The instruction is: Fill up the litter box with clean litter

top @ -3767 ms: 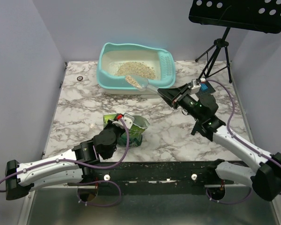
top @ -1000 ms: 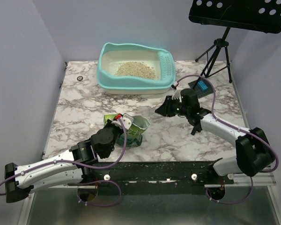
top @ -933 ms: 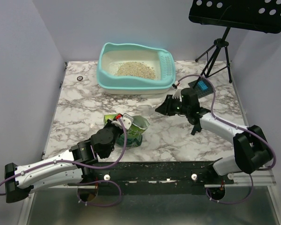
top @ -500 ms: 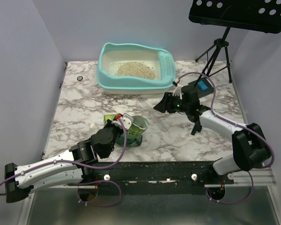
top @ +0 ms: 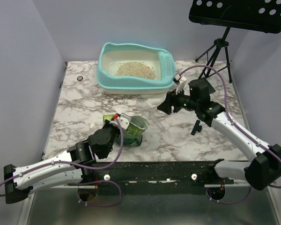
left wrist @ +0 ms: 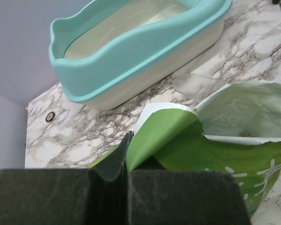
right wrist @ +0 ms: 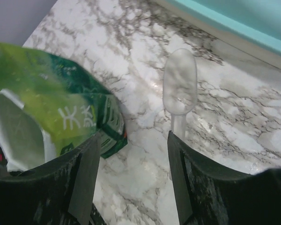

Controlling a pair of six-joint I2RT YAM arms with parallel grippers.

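The pouch's top is still gaping open, so my right gripper needs to grab the green pouch's open rim (top: 146,123) (right wrist: 48,146) opposite my left gripper next to pull it shut.
The turquoise litter box (top: 110,77) stands at the back of the marble table with a heap of pale tan litter (top: 133,69) in it and a slotted step built into its right end. The green litter pouch (top: 132,130) stands open at the table's middle. My left gripper (top: 113,123) is shut on the pouch's torn top flap (left wrist: 154,136). A clear plastic scoop (right wrist: 180,89) lies empty on the marble between pouch and box. My right gripper (right wrist: 133,138) hovers open just behind the scoop's handle, with nothing between its fingers.
A black music stand (top: 214,51) on a tripod stands at the back right, its desk overhead. A small device with a blue screen (top: 204,86) lies by the tripod's feet. A small round fitting (top: 79,78) sits left of the litter box.
My right gripper has opened and let go of the clear scoop, which now lies on the table. The right arm has moved down. The left arm still holds the pouch.
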